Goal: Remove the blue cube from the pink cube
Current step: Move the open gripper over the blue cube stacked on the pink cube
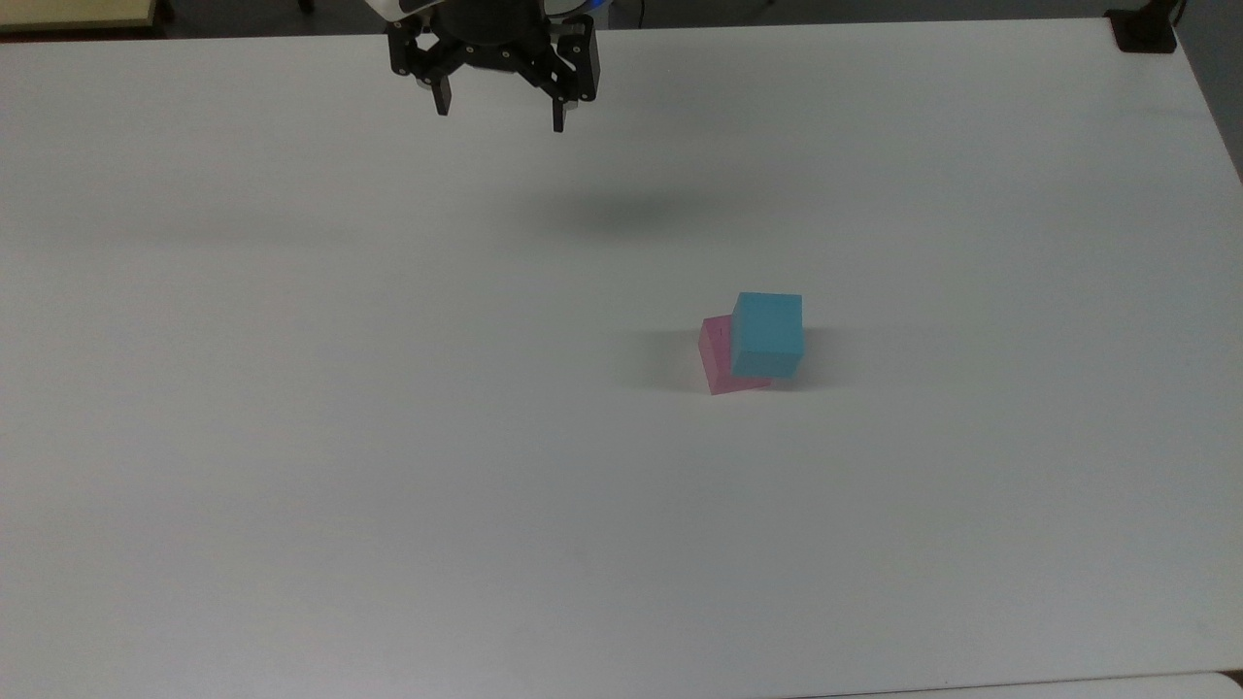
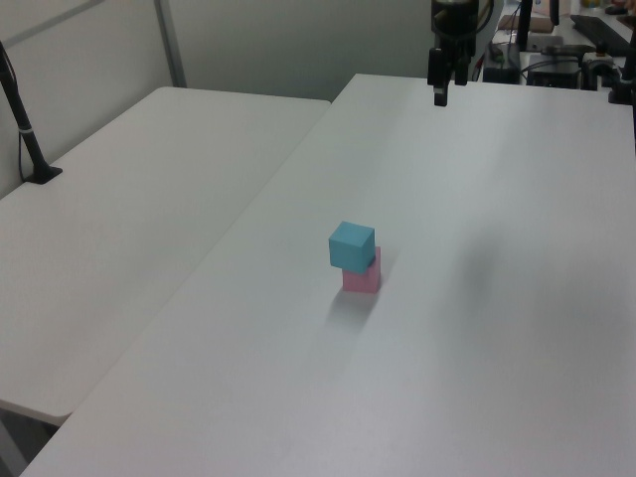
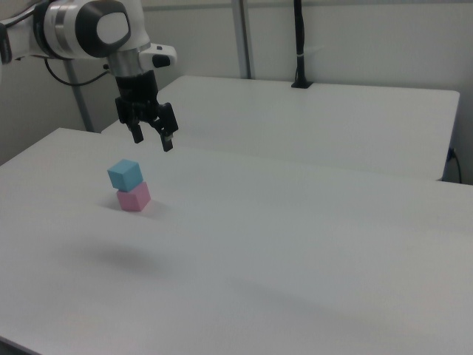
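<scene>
My gripper picks up the blue cube by two opposite sides next, to take it off the pink cube (image 2: pixel 363 276).
The blue cube (image 1: pixel 767 334) rests on top of the pink cube (image 1: pixel 717 359), turned slightly off square from it, near the middle of the white table (image 1: pixel 388 437). The same stack appears in the left view, blue cube (image 2: pixel 352 245) over pink cube (image 2: pixel 363 276), and in the right view, blue cube (image 3: pixel 124 174) over pink cube (image 3: pixel 134 197). My gripper (image 1: pixel 500 112) hangs open and empty high above the table's far edge, well away from the cubes. It also shows in the left view (image 2: pixel 440 94) and the right view (image 3: pixel 152 140).
A second white table (image 2: pixel 129 199) adjoins on the left view's left, with a black post (image 2: pixel 25 129) clamped to it. A black clamp (image 1: pixel 1144 29) sits at the top view's upper right corner. Cluttered equipment (image 2: pixel 566 50) stands beyond the far edge.
</scene>
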Robot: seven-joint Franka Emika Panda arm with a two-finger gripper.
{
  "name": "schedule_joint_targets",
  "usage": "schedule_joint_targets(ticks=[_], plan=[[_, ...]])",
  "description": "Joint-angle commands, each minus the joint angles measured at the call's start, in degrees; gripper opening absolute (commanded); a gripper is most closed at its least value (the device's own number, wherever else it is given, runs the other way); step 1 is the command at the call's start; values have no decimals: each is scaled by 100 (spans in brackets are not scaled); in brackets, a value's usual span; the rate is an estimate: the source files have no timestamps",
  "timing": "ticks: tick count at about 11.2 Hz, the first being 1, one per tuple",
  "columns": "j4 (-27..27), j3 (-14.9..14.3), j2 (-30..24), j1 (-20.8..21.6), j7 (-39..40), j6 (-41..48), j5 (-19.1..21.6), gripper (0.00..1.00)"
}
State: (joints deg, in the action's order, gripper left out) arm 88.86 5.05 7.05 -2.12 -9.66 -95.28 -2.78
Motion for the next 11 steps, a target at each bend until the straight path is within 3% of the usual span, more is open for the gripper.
schedule_joint_targets(ticks=[1,5,11], plan=[[70,13,-2,28,52,-122,137,100],[79,22,138,168,-184,-342,233,100],[70,13,1305,1441,-2178,-1957,129,100]])
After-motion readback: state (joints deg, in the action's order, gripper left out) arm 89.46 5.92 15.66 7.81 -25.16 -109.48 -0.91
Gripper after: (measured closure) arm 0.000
